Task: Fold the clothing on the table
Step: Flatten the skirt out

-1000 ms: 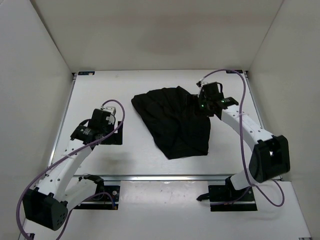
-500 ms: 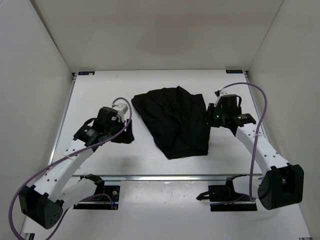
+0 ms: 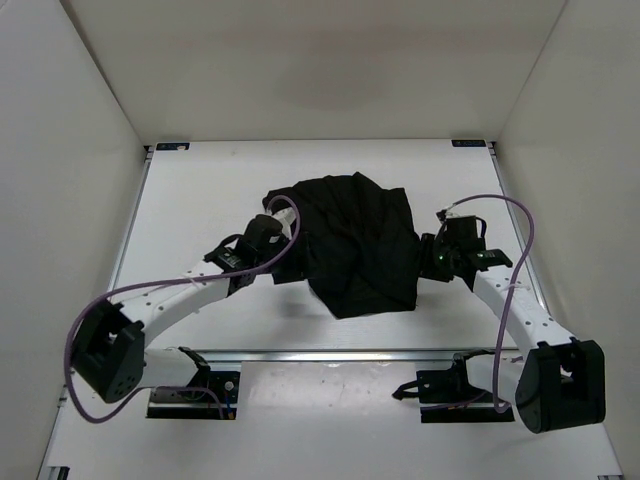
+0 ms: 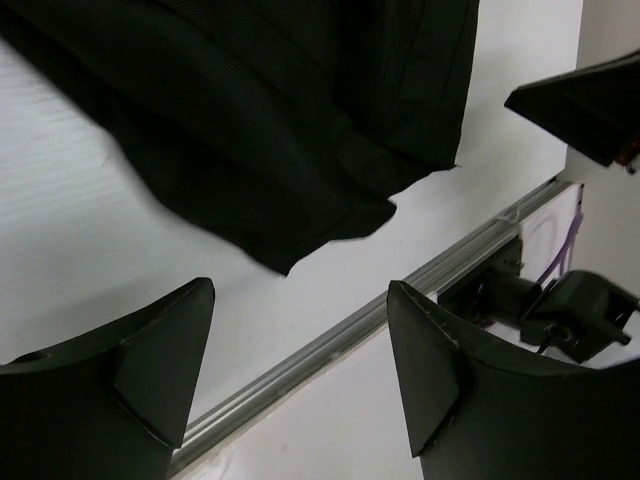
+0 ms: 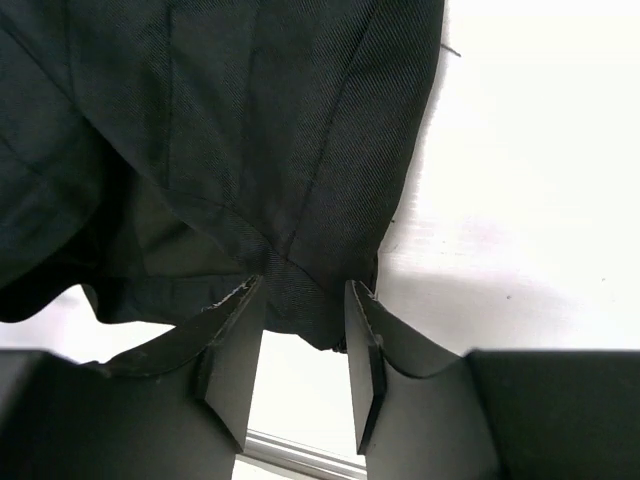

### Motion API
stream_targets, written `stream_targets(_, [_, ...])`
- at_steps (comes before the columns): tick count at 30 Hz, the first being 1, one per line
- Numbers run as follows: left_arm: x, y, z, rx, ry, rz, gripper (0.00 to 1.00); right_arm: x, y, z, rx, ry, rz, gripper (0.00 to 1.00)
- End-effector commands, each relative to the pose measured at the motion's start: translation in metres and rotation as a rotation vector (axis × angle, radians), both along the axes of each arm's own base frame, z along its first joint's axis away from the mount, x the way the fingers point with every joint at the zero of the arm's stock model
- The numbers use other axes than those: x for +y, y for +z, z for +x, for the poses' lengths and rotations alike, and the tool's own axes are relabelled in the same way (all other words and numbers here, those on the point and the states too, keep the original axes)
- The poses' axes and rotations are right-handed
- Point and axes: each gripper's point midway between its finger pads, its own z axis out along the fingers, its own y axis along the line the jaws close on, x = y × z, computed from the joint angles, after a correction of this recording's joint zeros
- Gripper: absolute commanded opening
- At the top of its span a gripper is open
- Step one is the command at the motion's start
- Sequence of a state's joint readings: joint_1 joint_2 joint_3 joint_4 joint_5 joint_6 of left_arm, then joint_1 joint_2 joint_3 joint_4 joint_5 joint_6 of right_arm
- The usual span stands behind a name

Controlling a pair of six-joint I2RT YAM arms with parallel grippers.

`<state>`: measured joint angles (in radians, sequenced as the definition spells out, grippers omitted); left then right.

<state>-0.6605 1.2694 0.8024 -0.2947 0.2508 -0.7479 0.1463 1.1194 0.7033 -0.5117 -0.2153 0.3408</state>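
My left gripper is to grip the clothing's near corner next, opposite my right gripper, to stretch the black clothing flat for folding.
The black clothing (image 3: pixel 355 240) lies crumpled in the middle of the white table (image 3: pixel 200 195). My left gripper (image 3: pixel 272 250) hovers at the garment's left edge. In the left wrist view it (image 4: pixel 300 290) is open, with only bare table between its fingers, and the clothing (image 4: pixel 280 120) lies just beyond the tips. My right gripper (image 3: pixel 428 258) is at the garment's right edge. In the right wrist view its jaws (image 5: pixel 303 285) stand narrow, and a fold of the clothing (image 5: pixel 250 130) fills the gap at the fingertips, with creases running into it.
A silver rail (image 3: pixel 330 353) runs along the near edge of the table, also seen in the left wrist view (image 4: pixel 330 335). The black arm bases (image 3: pixel 465 390) sit beyond it. White walls close in on three sides. Purple cables loop from both arms.
The left arm swung right from the table's left side to the clothing's left edge. The right gripper slid nearer along the right edge, and its jaws went from wide to narrow.
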Motion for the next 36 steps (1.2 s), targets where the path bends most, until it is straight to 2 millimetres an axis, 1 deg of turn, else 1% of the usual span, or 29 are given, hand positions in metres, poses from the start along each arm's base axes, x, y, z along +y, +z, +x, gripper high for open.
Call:
stream_targets(1, [-0.032,0.013,0.014,0.018,0.044,-0.143,0.81,-0.002,0.019,0.013,-0.096,-0.019,0.012,0.36])
stream_targets(2, [-0.037,0.010,0.017,0.025,0.055,-0.150,0.80,-0.003,0.017,0.010,-0.087,-0.019,0.002,0.38])
stream_targets(3, [-0.040,0.007,0.016,0.033,0.059,-0.151,0.80,-0.004,0.021,0.013,-0.107,-0.031,-0.003,0.41])
stream_targets(5, [-0.048,0.003,0.025,0.035,0.077,-0.127,0.82,-0.004,0.019,0.009,-0.096,-0.028,-0.020,0.46])
stream_targets(6, [-0.047,-0.002,0.029,0.048,0.090,-0.118,0.82,-0.003,0.020,0.010,-0.102,-0.028,-0.013,0.51])
stream_targets(7, [-0.052,-0.006,0.032,0.060,0.089,-0.114,0.81,-0.003,0.020,0.009,-0.101,-0.032,-0.013,0.56])
stream_targets(8, [-0.057,-0.009,0.033,0.068,0.084,-0.122,0.82,-0.002,0.017,0.007,-0.095,-0.023,-0.020,0.64])
stream_targets(9, [-0.058,-0.010,0.034,0.075,0.083,-0.129,0.84,-0.004,0.015,0.007,-0.088,-0.035,-0.021,0.68])
stream_targets(10, [-0.064,-0.014,0.036,0.089,0.088,-0.142,0.86,-0.003,0.016,0.007,-0.088,-0.034,-0.020,0.70])
stream_targets(12, [-0.067,-0.017,0.039,0.103,0.089,-0.151,0.85,-0.001,0.010,0.004,-0.062,-0.025,-0.014,0.71])
stream_targets(13, [-0.067,-0.019,0.041,0.097,0.094,-0.144,0.83,0.001,0.007,0.001,-0.048,-0.022,-0.004,0.72])
stream_targets(14, [-0.066,-0.023,0.039,0.100,0.088,-0.136,0.73,0.003,0.003,-0.002,-0.033,-0.010,-0.005,0.72])
stream_targets(15, [-0.065,-0.019,0.042,0.096,0.097,-0.143,0.57,0.002,-0.002,-0.003,-0.010,-0.018,-0.002,0.72])
stream_targets(16, [-0.060,-0.022,0.041,0.101,0.106,-0.141,0.44,0.003,-0.005,-0.005,0.001,-0.016,0.002,0.71])
stream_targets(17, [-0.053,-0.022,0.041,0.093,0.119,-0.163,0.28,0.006,-0.015,-0.011,0.041,-0.022,0.017,0.69])
stream_targets(18, [-0.054,-0.016,0.042,0.079,0.117,-0.177,0.28,0.006,-0.015,-0.011,0.041,-0.022,0.017,0.69])
stream_targets(19, [-0.051,-0.018,0.039,0.084,0.116,-0.178,0.17,0.007,-0.019,-0.013,0.051,-0.017,0.021,0.68])
stream_targets(20, [-0.046,-0.019,0.040,0.084,0.127,-0.179,0.10,0.011,-0.023,-0.017,0.072,-0.014,0.036,0.65])
stream_targets(22, [-0.044,-0.015,0.040,0.070,0.122,-0.185,0.04,0.016,-0.030,-0.021,0.101,-0.001,0.052,0.57])
stream_targets(23, [-0.040,-0.023,0.036,0.093,0.127,-0.174,0.02,0.016,-0.035,-0.025,0.121,-0.011,0.068,0.54])
stream_targets(24, [-0.042,-0.016,0.036,0.073,0.116,-0.197,0.01,0.018,-0.038,-0.028,0.134,-0.006,0.072,0.52])
stream_targets(26, [-0.040,-0.022,0.034,0.089,0.122,-0.194,0.01,0.019,-0.042,-0.033,0.162,-0.020,0.080,0.51])
stream_targets(28, [-0.038,-0.022,0.033,0.084,0.122,-0.203,0.00,0.018,-0.046,-0.037,0.168,-0.031,0.068,0.51])
stream_targets(29, [-0.037,-0.026,0.029,0.094,0.118,-0.202,0.00,0.018,-0.049,-0.043,0.177,-0.030,0.068,0.51])
stream_targets(30, [-0.036,-0.024,0.031,0.090,0.121,-0.207,0.00,0.016,-0.048,-0.041,0.168,-0.041,0.063,0.51])
stream_targets(31, [-0.034,-0.022,0.031,0.083,0.124,-0.211,0.00,0.016,-0.051,-0.046,0.184,-0.053,0.071,0.50])
stream_targets(33, [-0.032,-0.027,0.026,0.095,0.118,-0.209,0.00,0.014,-0.058,-0.051,0.201,-0.050,0.066,0.46])
stream_targets(35, [-0.029,-0.025,0.028,0.088,0.128,-0.218,0.00,0.013,-0.061,-0.050,0.205,-0.058,0.081,0.42])
stream_targets(36, [-0.027,-0.028,0.027,0.091,0.127,-0.214,0.00,0.013,-0.063,-0.050,0.212,-0.053,0.078,0.36])
